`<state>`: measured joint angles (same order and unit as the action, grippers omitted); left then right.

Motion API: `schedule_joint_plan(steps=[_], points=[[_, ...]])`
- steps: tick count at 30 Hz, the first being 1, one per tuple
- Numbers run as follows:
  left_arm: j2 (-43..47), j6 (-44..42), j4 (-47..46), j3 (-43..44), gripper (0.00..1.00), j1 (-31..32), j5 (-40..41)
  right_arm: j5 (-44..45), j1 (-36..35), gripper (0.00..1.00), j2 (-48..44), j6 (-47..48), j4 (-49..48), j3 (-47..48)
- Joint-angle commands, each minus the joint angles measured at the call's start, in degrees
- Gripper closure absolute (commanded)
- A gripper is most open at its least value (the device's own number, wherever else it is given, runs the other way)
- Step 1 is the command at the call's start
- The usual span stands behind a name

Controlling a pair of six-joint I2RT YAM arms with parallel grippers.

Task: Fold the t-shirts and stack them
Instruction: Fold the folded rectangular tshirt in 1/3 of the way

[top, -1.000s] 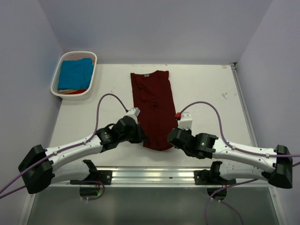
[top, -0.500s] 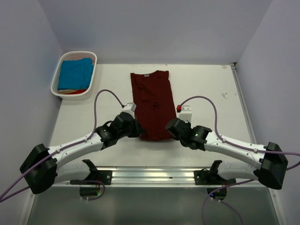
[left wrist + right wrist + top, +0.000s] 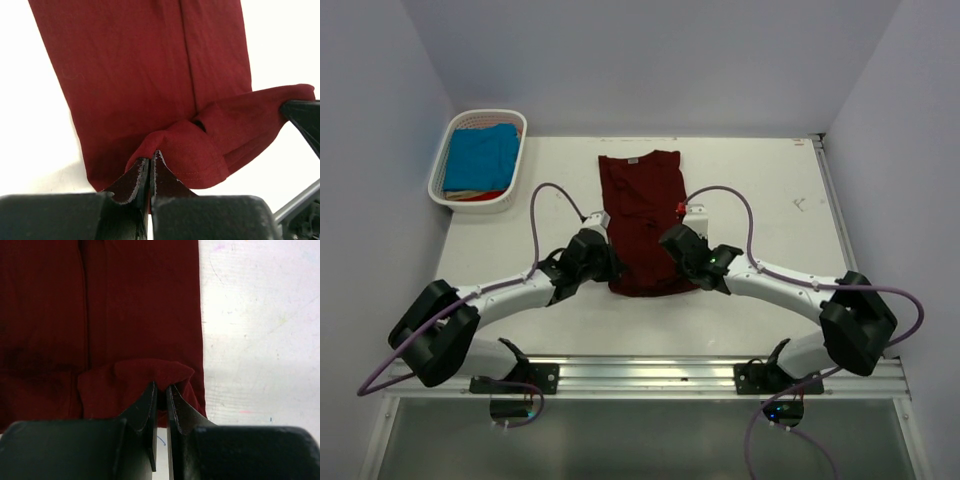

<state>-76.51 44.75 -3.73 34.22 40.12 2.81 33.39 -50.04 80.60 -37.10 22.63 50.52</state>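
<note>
The hem corner is over only the t-shirt's near end and would fall short if I opened now. My right gripper should keep holding it and move about 8 cm outward first, toward the t-shirt's middle, then let go.
A dark maroon t-shirt (image 3: 642, 205) lies lengthwise on the white table, folded into a narrow strip, collar toward the far wall. My left gripper (image 3: 608, 272) is shut on the near left corner of its hem (image 3: 170, 145). My right gripper (image 3: 672, 262) is shut on the near right corner (image 3: 150, 372). Both corners are lifted and carried over the shirt's lower part, so the hem curls back on itself. A turquoise-blue t-shirt (image 3: 480, 156) lies in the white basket at the far left.
The white slatted basket (image 3: 448, 196) stands in the far left corner, with other cloth under the blue shirt. Walls close the table at the back and on both sides. Purple cables loop above both wrists. A metal rail (image 3: 640, 372) runs along the near edge.
Both grippers have moved away from the near edge toward the far wall, carrying the maroon shirt's hem with them. The shirt's visible length has shortened as its near end folds over.
</note>
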Motion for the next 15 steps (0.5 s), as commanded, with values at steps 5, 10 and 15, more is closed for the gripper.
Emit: schedule_joint_plan(steps=[5, 10, 15], points=[[-3.38, -3.53, -6.03, 4.98, 1.00, -3.11, -0.35, -2.01, 4.07, 1.00, 5.44, 5.63, -6.19, 6.69], [-7.85, -5.99, -6.82, 9.46, 1.00, -7.76, -2.36, -5.07, 8.81, 1.00, 11.50, 7.57, -7.34, 13.01], [-18.73, -7.31, -10.85, 20.06, 0.22, -16.81, -5.45, -9.92, 16.63, 0.48, 29.85, 8.18, -2.10, 32.81]])
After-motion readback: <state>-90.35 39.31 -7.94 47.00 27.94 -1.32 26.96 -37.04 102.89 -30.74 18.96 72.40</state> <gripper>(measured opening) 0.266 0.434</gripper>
